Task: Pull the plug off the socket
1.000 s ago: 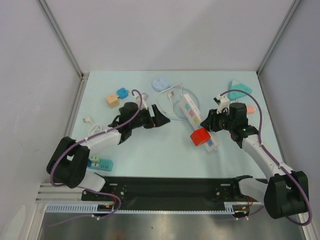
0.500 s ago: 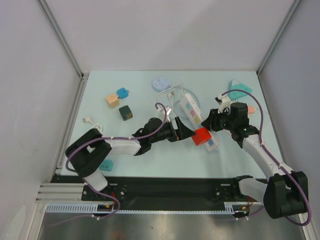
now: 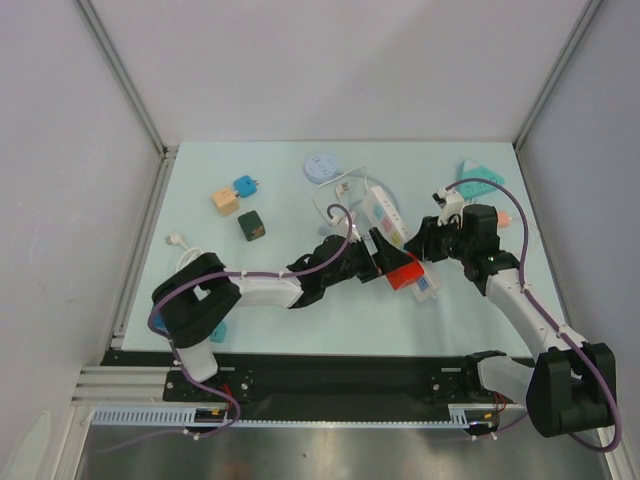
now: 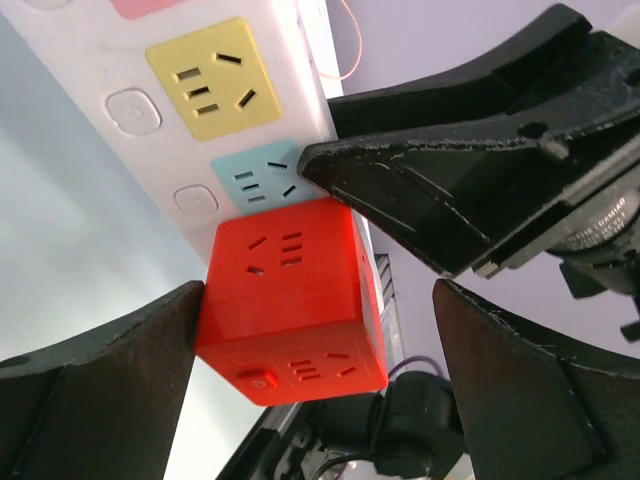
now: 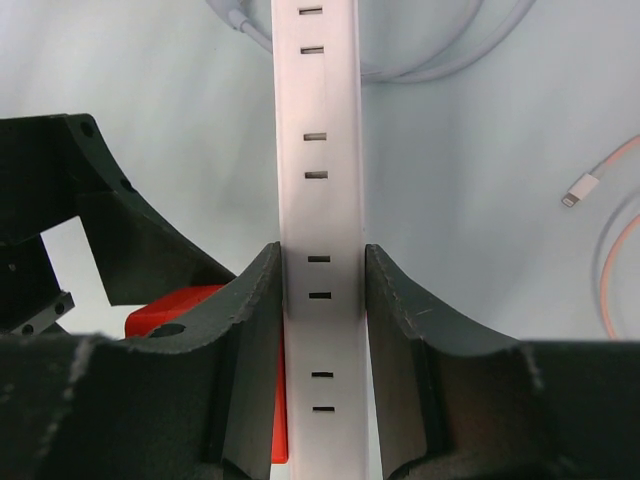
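Note:
Next, my left gripper grabs the plug's two opposite sides to pull the red cube plug (image 3: 405, 273) off the power strip (image 3: 383, 215).
The plug is a red cube (image 3: 403, 272) (image 4: 290, 300) seated on the end of the socket, a white power strip (image 3: 383, 215) (image 4: 200, 90) with coloured outlets. My left gripper (image 3: 386, 256) (image 4: 318, 290) stands open, one finger on each side of the red cube; its left finger (image 4: 120, 370) lies against the cube's side, and the right finger stands apart from it. My right gripper (image 3: 426, 246) (image 5: 322, 270) is shut on the power strip (image 5: 320, 150), pinching its broad faces just beside the red cube (image 5: 185, 302).
A dark green cube (image 3: 251, 225), an orange cube (image 3: 223, 201) and a blue plug (image 3: 245, 185) lie at the left. At the back are a round white socket (image 3: 322, 166) and looped white cables (image 3: 335, 200). A teal wedge (image 3: 480, 175) sits far right.
My left arm has swung right, from the dark green cube across to the red cube, and its jaws have stayed open. The right arm has not moved.

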Robot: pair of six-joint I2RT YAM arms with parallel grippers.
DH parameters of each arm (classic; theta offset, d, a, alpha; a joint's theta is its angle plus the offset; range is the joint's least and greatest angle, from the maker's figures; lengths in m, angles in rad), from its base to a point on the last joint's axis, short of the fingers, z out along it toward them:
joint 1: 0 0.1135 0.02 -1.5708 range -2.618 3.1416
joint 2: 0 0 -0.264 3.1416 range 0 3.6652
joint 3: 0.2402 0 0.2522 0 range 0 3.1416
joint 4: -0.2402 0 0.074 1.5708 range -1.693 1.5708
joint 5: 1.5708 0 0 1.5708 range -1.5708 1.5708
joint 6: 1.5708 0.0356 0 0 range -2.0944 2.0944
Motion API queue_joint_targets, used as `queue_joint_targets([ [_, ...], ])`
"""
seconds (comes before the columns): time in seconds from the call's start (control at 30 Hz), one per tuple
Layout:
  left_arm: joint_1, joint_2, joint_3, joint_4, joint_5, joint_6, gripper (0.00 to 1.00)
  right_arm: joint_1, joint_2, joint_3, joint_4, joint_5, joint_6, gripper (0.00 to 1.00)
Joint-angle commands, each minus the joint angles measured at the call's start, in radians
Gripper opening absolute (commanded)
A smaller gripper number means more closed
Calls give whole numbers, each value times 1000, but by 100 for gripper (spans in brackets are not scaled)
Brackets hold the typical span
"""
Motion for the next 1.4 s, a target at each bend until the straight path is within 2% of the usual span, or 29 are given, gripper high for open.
queue_joint_targets([
  [0.0, -24, 32, 73, -42, -51, -83, 100, 2, -24, 15, 113, -30, 25, 0],
  [0.17, -50, 72, 146, -146, -68, -135, 98, 0, -46, 0, 133, 7, 42, 0],
  [0.27, -61, 88, 168, -171, -81, -145, 92, -1, -56, -8, 133, 19, 48, 0],
  [0.33, -64, 96, 171, -169, -85, -149, 81, -3, -58, -8, 133, 24, 48, 0],
  [0.37, -64, 98, 169, -162, -85, -148, 74, -3, -59, -8, 133, 25, 47, 0],
  [0.4, -64, 93, 169, -156, -87, -140, 60, -3, -58, -11, 133, 25, 48, 0],
  [0.47, -63, 90, 163, -142, -88, -126, 41, -3, -55, -13, 165, 19, 42, 0],
  [0.5, -63, 88, 160, -136, -88, -105, 19, -3, -53, -11, 165, 18, 39, 0],
  [0.57, -61, 78, 159, -132, -88, -80, 0, -3, -53, -17, 165, 27, 25, 0],
  [0.7, -55, 59, 145, -94, -53, -8, 0, -21, -82, -34, 185, 56, 1, 0],
  [1.17, -14, -83, 65, -102, 71, 62, 0, -30, -99, -46, 210, 122, -42, 0],
  [1.37, 15, -157, 48, -223, 93, 166, 0, -20, -98, -46, 208, 150, -59, 0],
])
